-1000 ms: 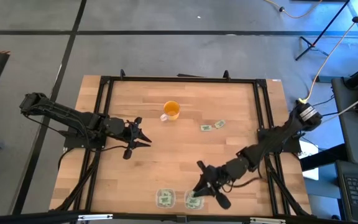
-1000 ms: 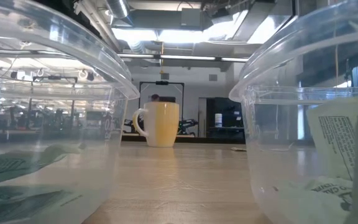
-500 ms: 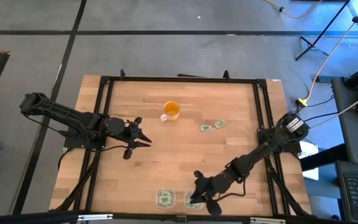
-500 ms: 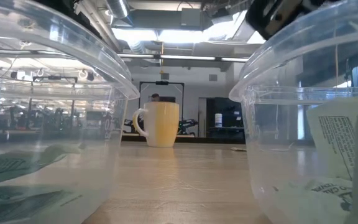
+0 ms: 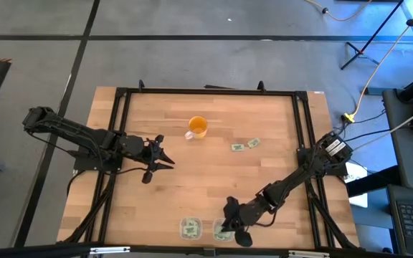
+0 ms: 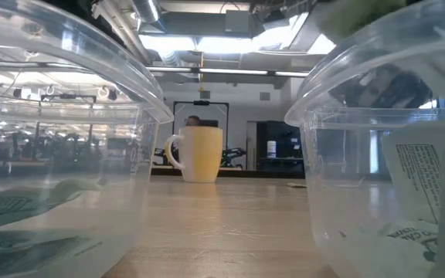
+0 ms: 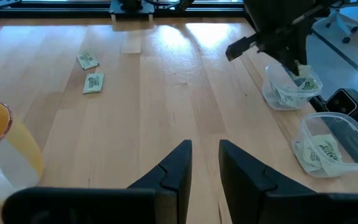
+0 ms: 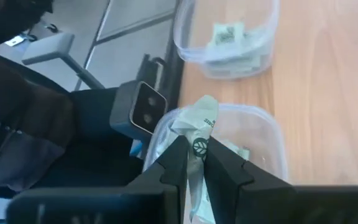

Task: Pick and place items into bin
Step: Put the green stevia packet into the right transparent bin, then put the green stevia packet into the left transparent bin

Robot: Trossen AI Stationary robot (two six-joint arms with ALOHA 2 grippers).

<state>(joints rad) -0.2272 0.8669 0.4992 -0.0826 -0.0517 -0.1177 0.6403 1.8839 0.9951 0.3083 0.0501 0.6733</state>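
My right gripper should open now: in the right wrist view the pinched packet [image 8: 199,127] is over the clear bin's opening, so the packet would stay in the bin.
My right gripper [image 5: 228,223] is at the table's near edge, over the right-hand clear bin [image 5: 224,230], shut on a pale green and white packet [image 8: 202,118]. This bin [image 8: 263,146] holds other packets, as does the left-hand bin [image 5: 190,228]. Two packets [image 5: 237,147] [image 5: 253,142] lie flat on the wood right of the orange cup [image 5: 198,127]. My left gripper [image 5: 162,155] hovers over the table's left part, open, with nothing between its fingers [image 7: 178,168]. My right gripper pinches the packet between its two fingers, at the part with a round mark [image 8: 198,148]. The fingers slant down from the table's far right. The packet's crumpled free end [image 8: 205,107] sticks out past the fingertips, over the bin's opening.
The two bins stand side by side at the near edge, close to the low camera [image 6: 60,154] [image 6: 377,154]. A black frame [image 5: 120,93] runs around the table. Bare wood lies between the cup and the bins.
My right gripper has sunk toward the right-hand bin and the near edge, tipping further down and rolling about its own line. It has stayed shut on the packet. In the low view its dark shape now shows behind the right bin's wall.
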